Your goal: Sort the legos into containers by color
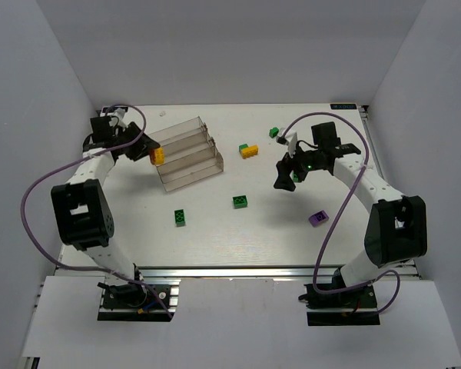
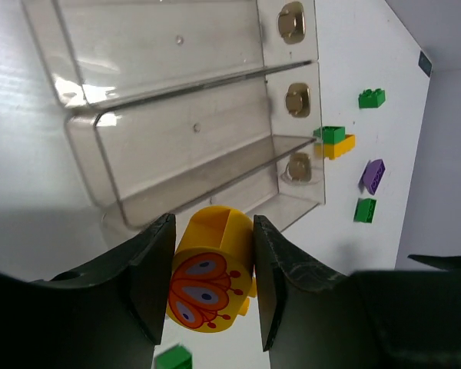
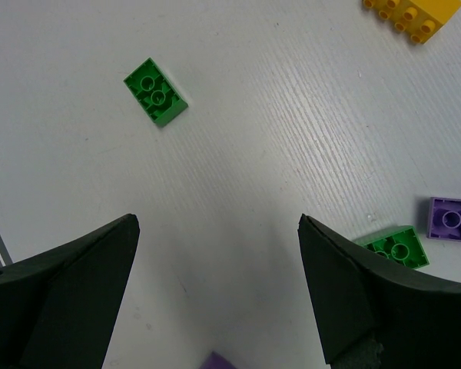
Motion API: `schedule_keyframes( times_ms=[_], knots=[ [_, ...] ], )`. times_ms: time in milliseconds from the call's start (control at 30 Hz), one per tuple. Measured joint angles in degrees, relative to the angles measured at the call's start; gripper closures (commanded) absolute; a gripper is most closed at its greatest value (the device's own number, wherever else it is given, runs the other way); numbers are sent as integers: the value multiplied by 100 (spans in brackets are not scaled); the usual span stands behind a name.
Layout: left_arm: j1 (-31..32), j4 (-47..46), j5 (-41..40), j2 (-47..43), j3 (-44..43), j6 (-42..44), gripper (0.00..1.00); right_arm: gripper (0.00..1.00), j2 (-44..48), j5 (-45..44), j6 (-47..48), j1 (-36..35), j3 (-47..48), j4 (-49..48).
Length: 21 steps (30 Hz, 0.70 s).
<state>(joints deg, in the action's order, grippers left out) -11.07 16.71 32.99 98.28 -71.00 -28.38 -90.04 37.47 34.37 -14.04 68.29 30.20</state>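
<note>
The yellow lego is off the tray's end edge and would fall short if I opened now. My left gripper should move the lego about 7 cm to the right, over the tray, and about 5 cm down before letting go.
My left gripper point(image 1: 152, 151) is shut on a yellow lego point(image 1: 157, 156) with an orange butterfly print point(image 2: 211, 269), held just off the left end of the clear stepped tray point(image 1: 190, 154). In the left wrist view the tray's three long containers point(image 2: 192, 115) lie ahead of the brick, and I see no bricks in them. My right gripper point(image 1: 288, 173) hangs open over the table right of centre, with nothing between its jaws point(image 3: 217, 223). Loose legos lie on the table: green point(image 1: 180, 217), green point(image 1: 240, 201), green point(image 1: 275, 132), a yellow and green pair point(image 1: 249, 150), purple point(image 1: 318, 218).
Under the right gripper lie a green brick point(image 3: 156, 92), another green one point(image 3: 392, 246), a purple one point(image 3: 453, 219) and a yellow one point(image 3: 411, 15). White walls close in the table on three sides. Purple cables loop beside both arms.
</note>
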Motion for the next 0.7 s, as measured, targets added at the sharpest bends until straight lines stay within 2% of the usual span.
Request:
schedule_keyframes(
  times_ms=[233,367,500,600,633,700],
  knots=[
    [680,20,-205,946,-664,-109,68,11,98,-4,-57,4,-74,-76],
    [984,179,-350,1099,-693,-107,56,11,120,-26,-59,4,-74,-87],
    [1145,361,-540,1106,-817,-68,36,11,120,-44,-83,4,-74,-107],
    [1185,420,-693,1106,-992,-31,31,11,120,-44,-96,4,-74,-129],
    [1185,433,-737,1106,-1040,-26,26,11,120,-44,-98,4,-74,-129],
    [1204,455,-822,1106,-1115,0,25,11,118,-42,-98,4,-66,-129]
  ],
)
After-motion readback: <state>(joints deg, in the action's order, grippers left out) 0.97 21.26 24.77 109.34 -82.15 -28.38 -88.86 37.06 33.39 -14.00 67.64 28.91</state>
